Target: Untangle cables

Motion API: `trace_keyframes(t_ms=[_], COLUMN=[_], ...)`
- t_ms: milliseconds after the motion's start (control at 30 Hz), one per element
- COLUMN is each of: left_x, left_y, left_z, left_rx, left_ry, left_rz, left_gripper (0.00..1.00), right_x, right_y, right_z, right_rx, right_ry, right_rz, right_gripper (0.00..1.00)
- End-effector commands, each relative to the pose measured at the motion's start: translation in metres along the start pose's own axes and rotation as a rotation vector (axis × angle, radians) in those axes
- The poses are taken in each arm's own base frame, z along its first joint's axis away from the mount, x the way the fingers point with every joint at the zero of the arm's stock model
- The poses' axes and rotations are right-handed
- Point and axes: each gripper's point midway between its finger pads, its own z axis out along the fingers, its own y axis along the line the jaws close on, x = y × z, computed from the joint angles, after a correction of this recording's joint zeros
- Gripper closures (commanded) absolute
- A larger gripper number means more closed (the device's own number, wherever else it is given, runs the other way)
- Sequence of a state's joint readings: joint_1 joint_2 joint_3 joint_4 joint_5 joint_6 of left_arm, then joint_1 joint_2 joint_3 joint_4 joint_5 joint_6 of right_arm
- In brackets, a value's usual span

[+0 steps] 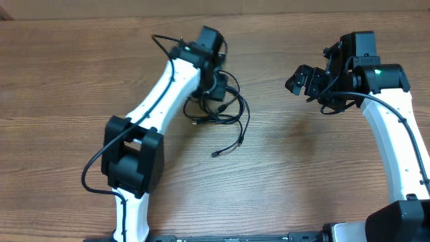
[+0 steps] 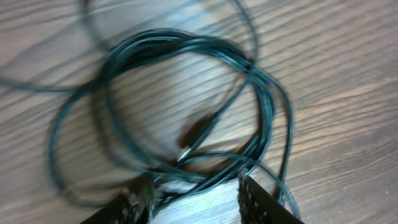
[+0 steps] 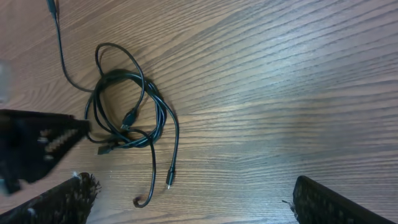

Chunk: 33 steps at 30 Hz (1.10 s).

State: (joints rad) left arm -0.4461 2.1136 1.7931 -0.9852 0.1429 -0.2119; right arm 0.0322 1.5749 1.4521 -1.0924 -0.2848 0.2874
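Note:
The left gripper grabs the silvery plug inside the loops by its body next, so that cable end leads out and the cables untangle.
The cables (image 1: 228, 113) lie in a looped black tangle on the wooden table, with one loose plug end (image 1: 216, 154) trailing toward the front. My left gripper (image 1: 216, 94) hovers over the tangle's upper left part. In the left wrist view its jaws (image 2: 196, 200) stand apart, and several strands of the cables (image 2: 186, 93) run between the fingers (image 2: 255, 199) without being pinched. A silvery plug (image 2: 189, 138) lies inside the loops. My right gripper (image 1: 304, 81) hovers open to the right of the tangle, apart from it. The right wrist view shows the cables (image 3: 127, 115) ahead of the wide-open right gripper (image 3: 196, 205).
The left arm (image 1: 158, 101) reaches diagonally over the table from the front left. In the right wrist view, one strand (image 3: 59, 43) runs off toward the top left, and a curled end (image 3: 142, 200) and a plug (image 3: 169, 180) lie on bare wood.

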Motion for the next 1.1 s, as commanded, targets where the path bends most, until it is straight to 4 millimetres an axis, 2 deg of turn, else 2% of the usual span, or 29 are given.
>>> trace_keyframes(t_ms=[0,133,367,533,800,867,967,1067], left_x=[0.005,0.004,0.012,0.02,0.025,0.025,0.028,0.031], left_y=[-0.022,-0.026,-0.008,0.007,0.001,-0.005,-0.006,-0.005], left_z=[0.01,0.029,0.057,0.067,0.079,0.084,0.087,0.089], left_rx=[0.029,-0.015,-0.103,-0.165,-0.118,-0.073,-0.062,-0.063], left_ry=[-0.018,-0.069,-0.106,-0.104,-0.12,-0.13,-0.131,-0.125], left_rz=[0.108,0.148,0.155,0.153,0.149,0.152,0.149,0.127], left_gripper=[0.54,0.53,0.51,0.48,0.41,0.47,0.7,0.79], right_x=[-0.008,-0.008,-0.008,-0.008,-0.008,-0.008,-0.008,-0.008], right_y=[0.005,0.005,0.005,0.005,0.005,0.005,0.005,0.005], right_z=[-0.007,-0.007,-0.007,-0.007,-0.007,-0.007,-0.007,-0.007], right_rx=[-0.015,-0.015,-0.015,-0.015,-0.015,-0.015,-0.015,-0.015], right_ry=[-0.03,-0.03,-0.03,-0.03,-0.03,-0.03,-0.03,-0.03], right_rz=[-0.006,-0.006,-0.006,-0.006,-0.006,-0.006,-0.006,-0.006], right_gripper=[0.0,0.0,0.0,0.0,0.0,0.0,0.0,0.0])
